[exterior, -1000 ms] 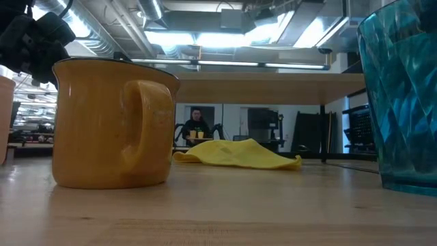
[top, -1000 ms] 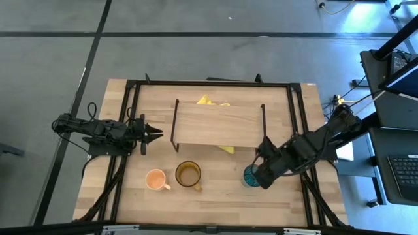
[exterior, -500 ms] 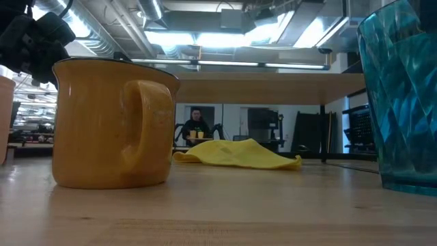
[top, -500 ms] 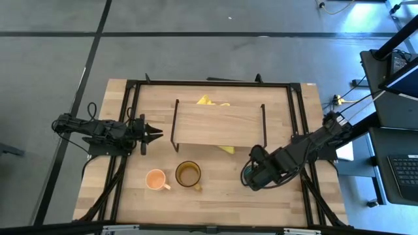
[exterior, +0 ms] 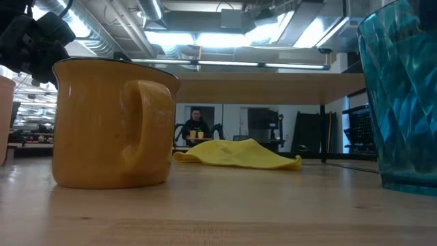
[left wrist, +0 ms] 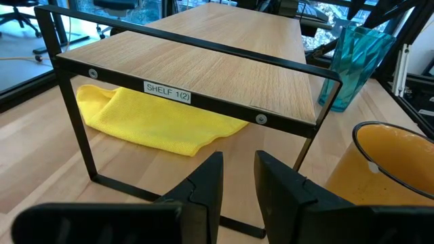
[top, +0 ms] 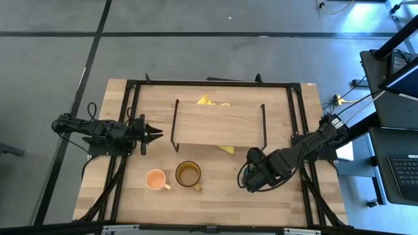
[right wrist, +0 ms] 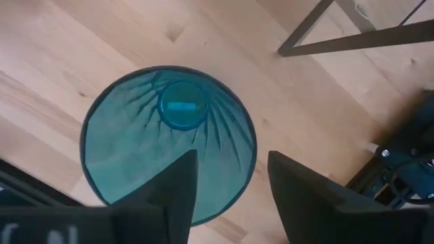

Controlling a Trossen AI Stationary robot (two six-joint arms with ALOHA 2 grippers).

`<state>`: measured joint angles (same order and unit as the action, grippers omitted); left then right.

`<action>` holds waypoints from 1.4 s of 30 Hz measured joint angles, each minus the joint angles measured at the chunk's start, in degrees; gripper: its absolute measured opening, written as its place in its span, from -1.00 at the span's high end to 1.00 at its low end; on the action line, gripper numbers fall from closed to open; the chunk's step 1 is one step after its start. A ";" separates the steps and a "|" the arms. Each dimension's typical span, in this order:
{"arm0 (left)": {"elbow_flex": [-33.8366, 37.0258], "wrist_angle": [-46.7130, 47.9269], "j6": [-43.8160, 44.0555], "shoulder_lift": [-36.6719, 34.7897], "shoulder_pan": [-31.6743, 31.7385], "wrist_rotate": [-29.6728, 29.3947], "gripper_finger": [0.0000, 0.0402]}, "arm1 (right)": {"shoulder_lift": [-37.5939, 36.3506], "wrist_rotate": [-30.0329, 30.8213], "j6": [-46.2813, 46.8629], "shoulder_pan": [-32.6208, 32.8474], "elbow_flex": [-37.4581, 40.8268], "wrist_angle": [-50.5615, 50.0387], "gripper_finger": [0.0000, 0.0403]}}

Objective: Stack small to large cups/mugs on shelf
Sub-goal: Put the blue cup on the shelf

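My right gripper grabs the teal ribbed tumbler by its rim (right wrist: 255, 146) next, to stack it on the shelf.
The teal ribbed tumbler (right wrist: 169, 135) stands upright on its base on the table, right of the mugs; it also shows in the low view (exterior: 403, 96). My right gripper (right wrist: 234, 163) is open and points down right above it, one finger over its mouth and one outside the rim, touching nothing that I can see; it hides the tumbler in the high view (top: 251, 177). The amber mug (top: 188, 174) and the small orange mug (top: 155, 179) stand side by side on the table in front of the shelf (top: 219, 124). My left gripper (top: 157, 134) is part open and empty, left of the shelf.
A yellow cloth (left wrist: 149, 118) lies on the table under the shelf and sticks out at its far side (top: 209, 100). A black frame (top: 130, 91) runs around the tabletop. Bare wood lies along the near edge in front of the mugs.
My right gripper has gone toward the table's left, from beside the tumbler's right side to right over it, covering it in the high view. The tumbler and both mugs have stayed where they were.
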<state>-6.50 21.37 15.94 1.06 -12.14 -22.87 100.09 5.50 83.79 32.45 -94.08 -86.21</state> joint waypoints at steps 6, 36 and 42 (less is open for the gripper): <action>0.00 -0.01 0.00 0.00 0.02 0.00 0.61 | 0.20 -2.01 0.04 -0.20 3.57 2.29 0.10; 0.00 -0.02 0.00 0.00 0.00 0.00 0.61 | -0.02 -2.60 -0.13 -0.42 4.69 2.55 0.95; 0.00 -0.01 0.00 0.01 0.00 0.00 0.61 | 0.28 -3.47 -3.75 -1.50 0.47 -0.34 0.90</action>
<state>-6.50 21.35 15.94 1.07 -12.14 -22.87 100.38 2.03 80.04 30.95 -93.61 -86.56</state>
